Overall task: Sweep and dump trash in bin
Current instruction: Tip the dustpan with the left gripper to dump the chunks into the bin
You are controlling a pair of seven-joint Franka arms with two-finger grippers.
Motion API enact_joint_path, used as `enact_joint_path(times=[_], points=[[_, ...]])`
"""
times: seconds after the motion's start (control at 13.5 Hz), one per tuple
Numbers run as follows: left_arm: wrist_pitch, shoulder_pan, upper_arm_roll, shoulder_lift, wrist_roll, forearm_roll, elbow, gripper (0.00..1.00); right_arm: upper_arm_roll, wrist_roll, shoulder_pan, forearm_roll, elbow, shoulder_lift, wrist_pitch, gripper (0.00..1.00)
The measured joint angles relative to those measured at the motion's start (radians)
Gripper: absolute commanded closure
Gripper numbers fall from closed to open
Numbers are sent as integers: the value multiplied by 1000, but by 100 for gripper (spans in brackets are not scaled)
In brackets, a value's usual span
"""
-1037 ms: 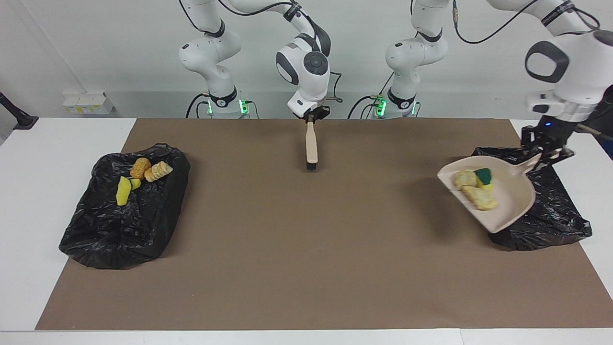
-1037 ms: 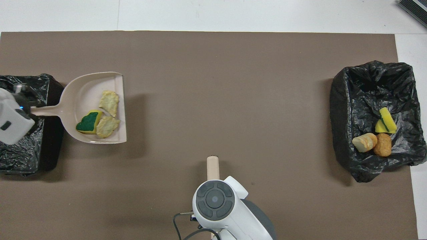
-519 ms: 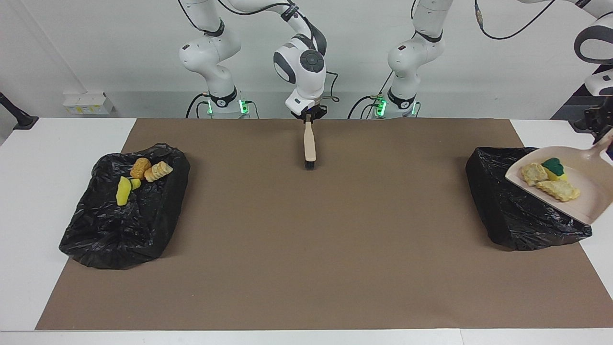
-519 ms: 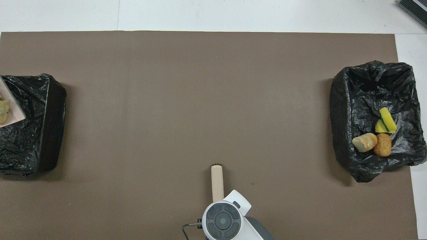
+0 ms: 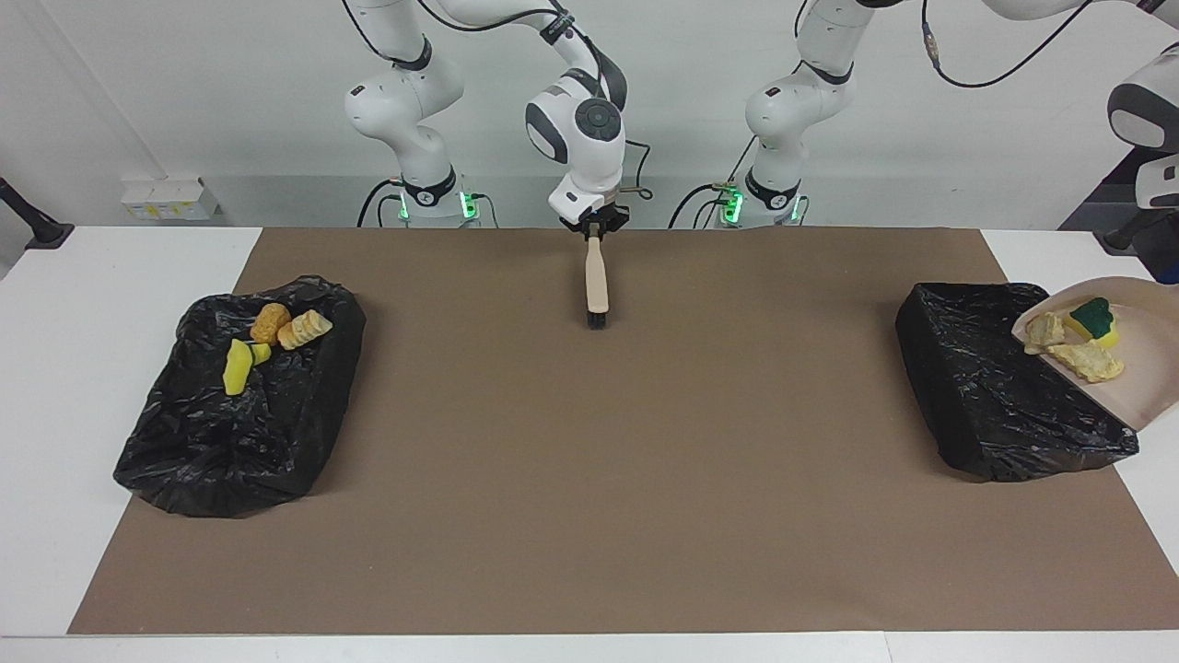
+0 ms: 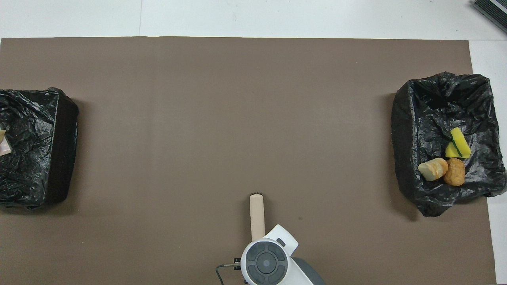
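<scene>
The brush would rest on the brown mat, because its handle is low over the mat. I should open my right gripper now.
My left gripper (image 5: 1168, 267), cut off by the view's edge, holds the beige dustpan (image 5: 1147, 373) in the air, tilted over the black bin (image 5: 995, 387) at the left arm's end of the table. On the pan near its lip lie trash scraps: a green-backed yellow sponge bit (image 5: 1092, 318) and two beige lumps (image 5: 1044, 330) (image 5: 1090, 361). From overhead only a sliver of the dustpan (image 6: 3, 147) shows over that bin (image 6: 35, 146). My right gripper (image 5: 596, 224) is shut on the handle of the brush (image 5: 597, 281), bristles down on the mat, close to the robots.
A second black bin (image 5: 239, 405) at the right arm's end holds a yellow sponge bit (image 5: 238, 366), an orange-brown lump (image 5: 269, 322) and a beige lump (image 5: 305, 329). A brown mat (image 5: 589, 479) covers the table between the two bins.
The left arm carried the loaded dustpan from beside its bin to over the bin's outer end. The right arm drew the brush slightly toward the robots.
</scene>
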Motion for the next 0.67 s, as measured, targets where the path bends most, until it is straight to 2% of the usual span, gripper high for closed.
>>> enact_joint_path(times=[0.15, 0.3, 0.37, 0.67], points=[[4, 0, -2, 0, 0, 91, 0, 100, -1, -2, -2, 0, 0, 0, 0, 37], [8, -1, -4, 0, 0, 136, 0, 100, -2, -15, -2, 0, 0, 0, 0, 0], [9, -6, -4, 0, -1, 151, -1, 100, -3, -22, -2, 0, 1, 0, 0, 0], [9, -77, -8, -5, -63, 356, -2, 100, -5, -36, -41, -1, 50, 6, 4, 0]])
